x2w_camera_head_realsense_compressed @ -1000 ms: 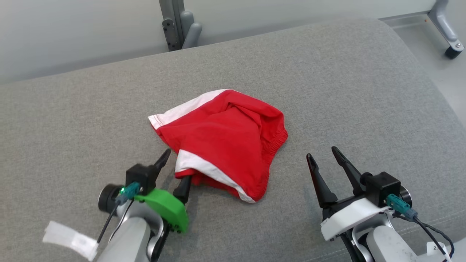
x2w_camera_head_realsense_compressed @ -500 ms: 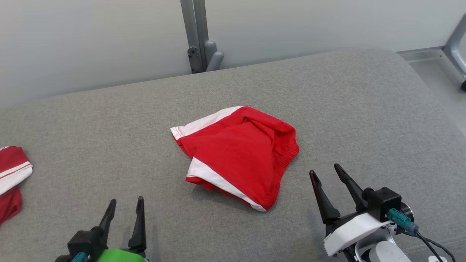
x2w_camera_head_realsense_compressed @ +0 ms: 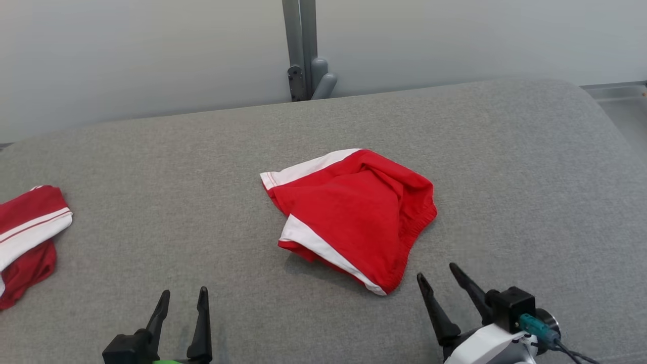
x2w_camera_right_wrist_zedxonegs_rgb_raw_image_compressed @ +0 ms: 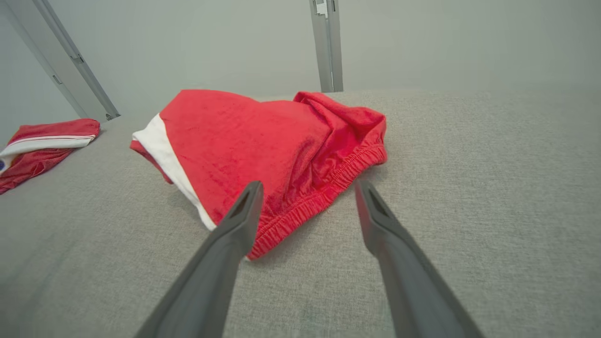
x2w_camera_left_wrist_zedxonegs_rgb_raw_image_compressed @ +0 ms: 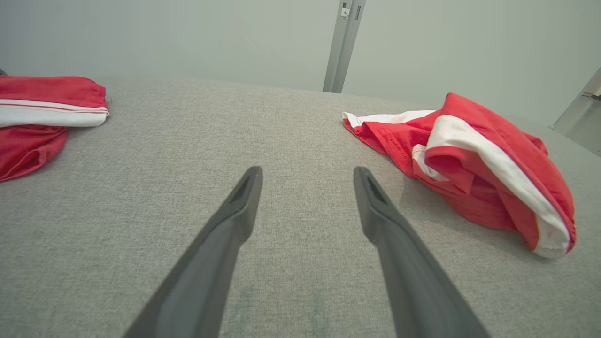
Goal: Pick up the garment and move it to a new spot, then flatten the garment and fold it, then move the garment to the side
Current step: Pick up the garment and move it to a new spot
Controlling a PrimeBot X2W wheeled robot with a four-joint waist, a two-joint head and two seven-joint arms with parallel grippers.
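Observation:
I will grab the garment by its elastic waistband [x2w_camera_head_realsense_compressed: 423,219] [x2w_camera_right_wrist_zedxonegs_rgb_raw_image_compressed: 344,173] with my right gripper next, because the gathered edge of the waistband lies on the side of the garment nearest that gripper.
The garment [x2w_camera_head_realsense_compressed: 354,212] is a pair of red shorts with white trim. It lies crumpled in the middle of the grey padded surface [x2w_camera_head_realsense_compressed: 151,151], elastic waistband to the right. My left gripper [x2w_camera_head_realsense_compressed: 184,293] stands open near the front edge, well left of the garment and apart from it. The left wrist view has the garment [x2w_camera_left_wrist_zedxonegs_rgb_raw_image_compressed: 474,155] to the right of the open left gripper [x2w_camera_left_wrist_zedxonegs_rgb_raw_image_compressed: 307,173]. My right gripper [x2w_camera_head_realsense_compressed: 437,271] is open just off the garment's near right corner. In the right wrist view, the right gripper [x2w_camera_right_wrist_zedxonegs_rgb_raw_image_compressed: 310,185] points at the waistband of the garment [x2w_camera_right_wrist_zedxonegs_rgb_raw_image_compressed: 263,136], holding nothing.
A second, darker red garment with white stripes [x2w_camera_head_realsense_compressed: 28,227] lies folded at the surface's left edge, also seen as the striped garment [x2w_camera_left_wrist_zedxonegs_rgb_raw_image_compressed: 42,108] from the left wrist. A grey metal post [x2w_camera_head_realsense_compressed: 303,50] stands behind the surface against the pale wall. The surface rounds off at the right.
My left gripper has pulled back from the garment's near left hem to the front edge, still open. The head camera has turned, bringing the striped garment into view. The garment lies as before.

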